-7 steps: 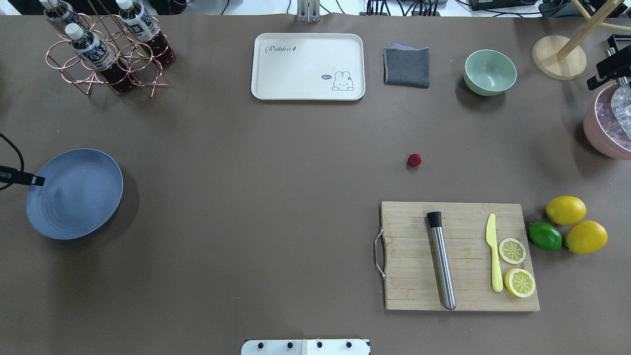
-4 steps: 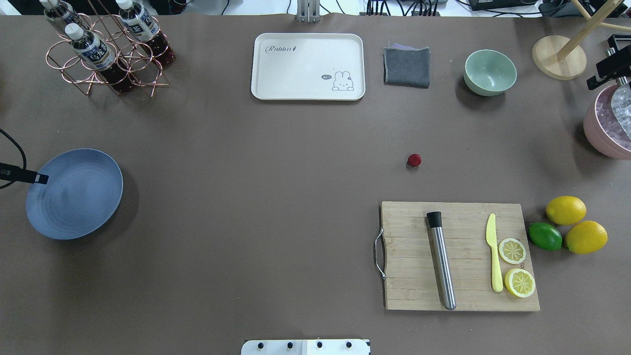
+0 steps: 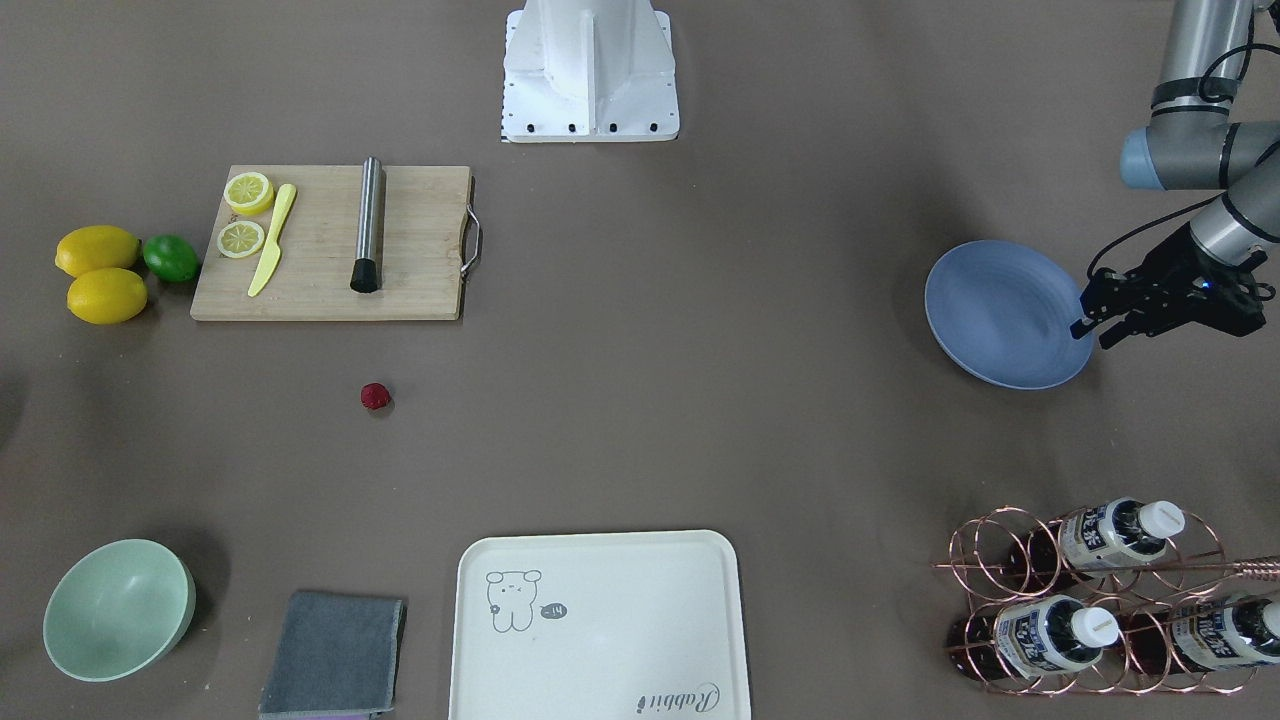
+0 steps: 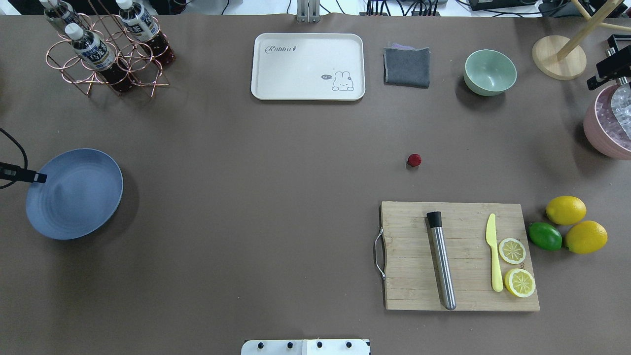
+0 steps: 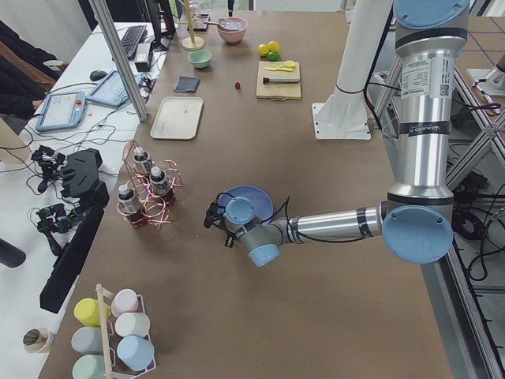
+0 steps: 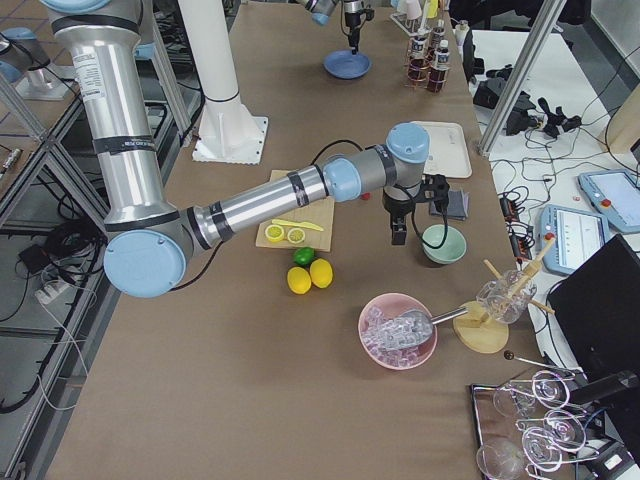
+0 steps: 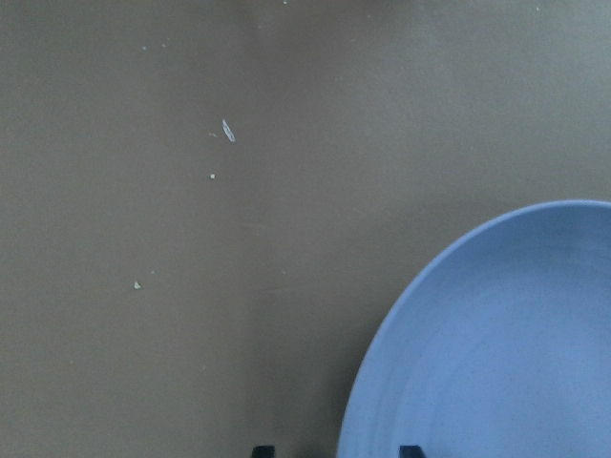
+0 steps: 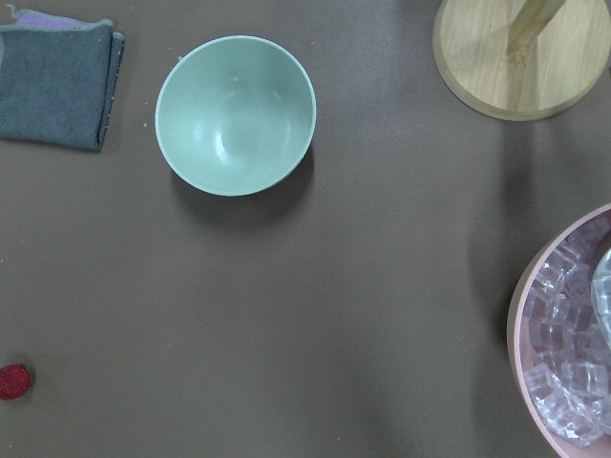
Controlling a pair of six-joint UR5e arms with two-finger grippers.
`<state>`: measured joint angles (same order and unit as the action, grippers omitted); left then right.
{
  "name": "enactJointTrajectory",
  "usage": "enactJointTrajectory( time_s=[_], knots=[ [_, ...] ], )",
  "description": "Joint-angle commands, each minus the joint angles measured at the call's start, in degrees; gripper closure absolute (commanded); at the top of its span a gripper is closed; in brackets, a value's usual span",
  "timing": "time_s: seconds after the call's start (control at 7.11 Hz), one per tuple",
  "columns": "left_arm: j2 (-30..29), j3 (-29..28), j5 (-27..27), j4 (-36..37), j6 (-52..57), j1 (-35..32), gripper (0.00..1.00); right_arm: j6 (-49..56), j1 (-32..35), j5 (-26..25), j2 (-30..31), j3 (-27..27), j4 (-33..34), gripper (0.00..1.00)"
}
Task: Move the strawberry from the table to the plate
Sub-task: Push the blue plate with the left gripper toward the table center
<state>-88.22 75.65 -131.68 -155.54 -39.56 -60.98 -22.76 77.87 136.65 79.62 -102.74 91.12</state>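
Note:
My left gripper grabs the blue plate by its rim (image 3: 1088,346) next. That brings a landing spot close to the strawberry (image 3: 375,396).
The strawberry (image 4: 414,159) is a small dark-red fruit lying alone on the brown table (image 4: 256,207), just beyond the cutting board; it also shows in the front view (image 3: 375,396) and at the right wrist view's lower left edge (image 8: 14,381). The blue plate (image 4: 74,194) sits far off at the table's left end. My left gripper (image 3: 1092,333) is half open at the plate's outer rim (image 7: 382,382), with the rim between its fingers. My right gripper (image 6: 397,235) hangs above the table near the green bowl, away from the strawberry; whether it is open or shut I cannot tell.
A wooden board (image 4: 458,256) holds a steel muddler, a yellow knife and lemon slices. Lemons and a lime (image 4: 544,235) lie to its right. At the far edge stand a cream tray (image 4: 308,66), grey cloth (image 4: 406,66), green bowl (image 4: 489,72), pink ice bowl (image 4: 609,128) and bottle rack (image 4: 106,49).
The left gripper's fingertip shifted very slightly at the plate's rim. The strawberry and the plate have not moved.

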Motion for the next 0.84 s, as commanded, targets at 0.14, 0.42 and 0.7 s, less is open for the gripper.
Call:
enactJointTrajectory(
  time_s=[0.14, 0.42, 0.7],
  knots=[
    [0.1, 0.0, 0.0, -0.3, -0.3, 1.6, 0.53, 0.0, 0.0, -0.1, 0.0, 0.0, -0.1, 0.0],
    [0.0, -0.1, -0.1, -0.3, -0.5, 1.8, 1.0, 0.0, 0.0, -0.7, 0.0, -0.1, 0.0, 0.0],
    [-0.5, 0.6, -4.7, 0.3, -0.7, 1.8, 1.0, 0.0, 0.0, -0.7, -0.1, -0.1, 0.0, 0.0]
  ],
)
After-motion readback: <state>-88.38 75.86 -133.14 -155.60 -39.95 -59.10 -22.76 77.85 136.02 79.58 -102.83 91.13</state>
